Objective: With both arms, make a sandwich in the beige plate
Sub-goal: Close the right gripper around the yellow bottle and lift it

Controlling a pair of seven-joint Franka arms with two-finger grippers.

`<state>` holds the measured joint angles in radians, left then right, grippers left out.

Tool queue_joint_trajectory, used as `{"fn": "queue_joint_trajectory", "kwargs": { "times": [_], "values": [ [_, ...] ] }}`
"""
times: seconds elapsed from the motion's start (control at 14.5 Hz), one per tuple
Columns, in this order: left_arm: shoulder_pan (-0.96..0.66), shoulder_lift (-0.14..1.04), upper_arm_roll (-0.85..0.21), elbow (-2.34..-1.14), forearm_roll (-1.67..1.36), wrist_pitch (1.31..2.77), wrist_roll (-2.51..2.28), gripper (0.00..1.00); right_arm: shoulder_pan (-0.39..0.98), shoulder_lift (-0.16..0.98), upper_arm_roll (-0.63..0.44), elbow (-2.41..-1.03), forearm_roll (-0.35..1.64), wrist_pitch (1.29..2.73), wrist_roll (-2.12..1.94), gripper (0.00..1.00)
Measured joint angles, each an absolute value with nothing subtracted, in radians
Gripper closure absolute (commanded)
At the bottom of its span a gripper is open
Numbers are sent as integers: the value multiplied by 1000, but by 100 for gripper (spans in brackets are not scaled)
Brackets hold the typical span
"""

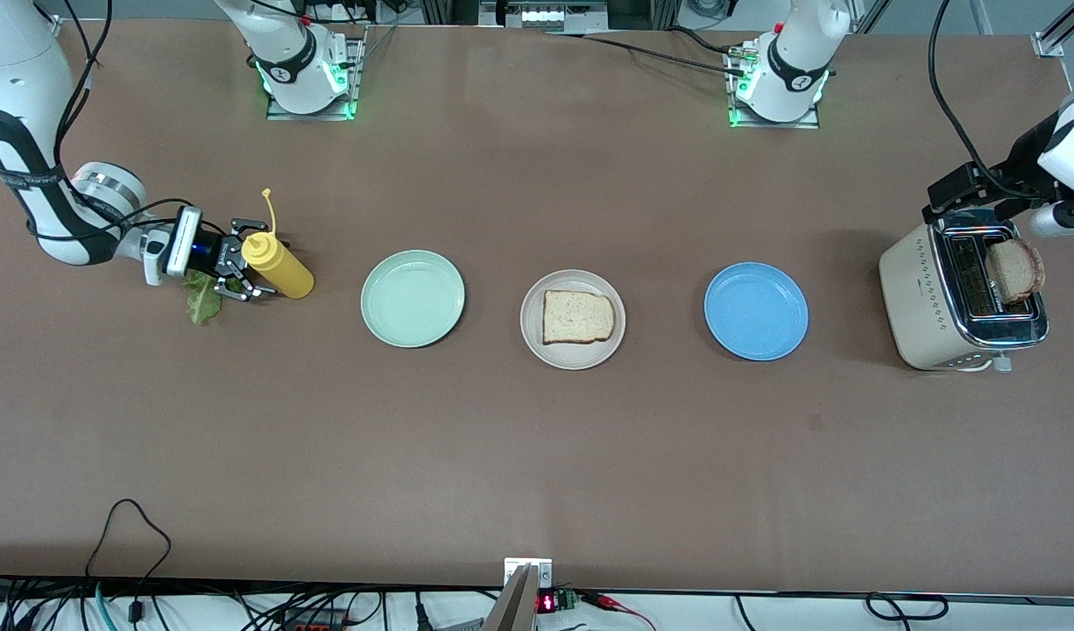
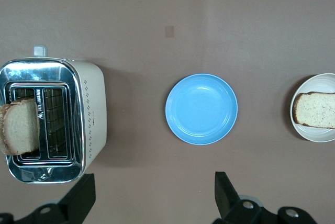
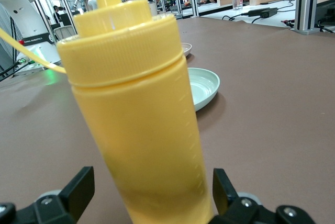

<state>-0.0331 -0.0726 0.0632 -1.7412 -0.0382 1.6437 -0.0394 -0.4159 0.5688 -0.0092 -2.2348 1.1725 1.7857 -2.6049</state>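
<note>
I need to pick up the yellow squeeze bottle next with my right gripper, by its body (image 1: pixel 280 270). Then I will dress the bread on the beige plate (image 1: pixel 532 320).
The beige plate (image 1: pixel 532 320) sits mid-table with one slice of bread (image 1: pixel 576 317) on it; both also show in the left wrist view, plate (image 2: pixel 314 136) and slice (image 2: pixel 314 110). A second slice (image 1: pixel 1014 270) stands up out of the toaster (image 1: pixel 922 298), also seen in the left wrist view (image 2: pixel 20 127). A green lettuce leaf (image 1: pixel 202 298) lies on the table under my right gripper (image 1: pixel 239 272). That gripper (image 3: pixel 151 177) is open, with a yellow squeeze bottle (image 3: pixel 136 109) between its fingers, not gripped. My left gripper (image 2: pixel 153 181) is open and empty, up over the table beside the toaster.
A mint green plate (image 1: pixel 413 298) lies between the yellow bottle (image 1: pixel 279 267) and the beige plate. A blue plate (image 1: pixel 756 311) lies between the beige plate and the toaster (image 2: pixel 91 109). Cables run along the table edge nearest the front camera.
</note>
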Motion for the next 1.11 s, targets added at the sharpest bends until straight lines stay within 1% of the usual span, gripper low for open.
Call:
{"fn": "queue_joint_trajectory", "kwargs": {
  "times": [0.07,0.21,0.28,0.35,0.41,0.62,0.9,1.11],
  "values": [
    [-33,-73,64,-1741,-38,1644,-39,0,-414,569,-8,-2235,1178,1788,-2605,29],
    [-28,-73,67,-1741,-38,1644,-39,0,-411,569,-7,-2235,1194,1790,-2605,63],
    [-26,-73,68,-1741,-38,1644,-39,0,-408,569,-6,-2234,1198,1796,-2605,76],
    [-26,-73,69,-1741,-38,1644,-39,0,-403,569,-6,-2233,1201,1798,-2605,85],
    [-26,-73,69,-1741,-38,1644,-39,0,-398,569,-5,-2231,1204,1799,-2605,88],
    [-26,-73,69,-1741,-38,1644,-39,0,-386,569,-2,-2231,1217,1803,-2601,93],
    [-26,-73,69,-1741,-38,1644,-39,0,-374,568,27,-2225,1244,1824,-2557,93],
    [-26,-73,69,-1741,-38,1644,-38,0,-323,544,41,-2209,1262,1850,-2479,94]
  ]
}}
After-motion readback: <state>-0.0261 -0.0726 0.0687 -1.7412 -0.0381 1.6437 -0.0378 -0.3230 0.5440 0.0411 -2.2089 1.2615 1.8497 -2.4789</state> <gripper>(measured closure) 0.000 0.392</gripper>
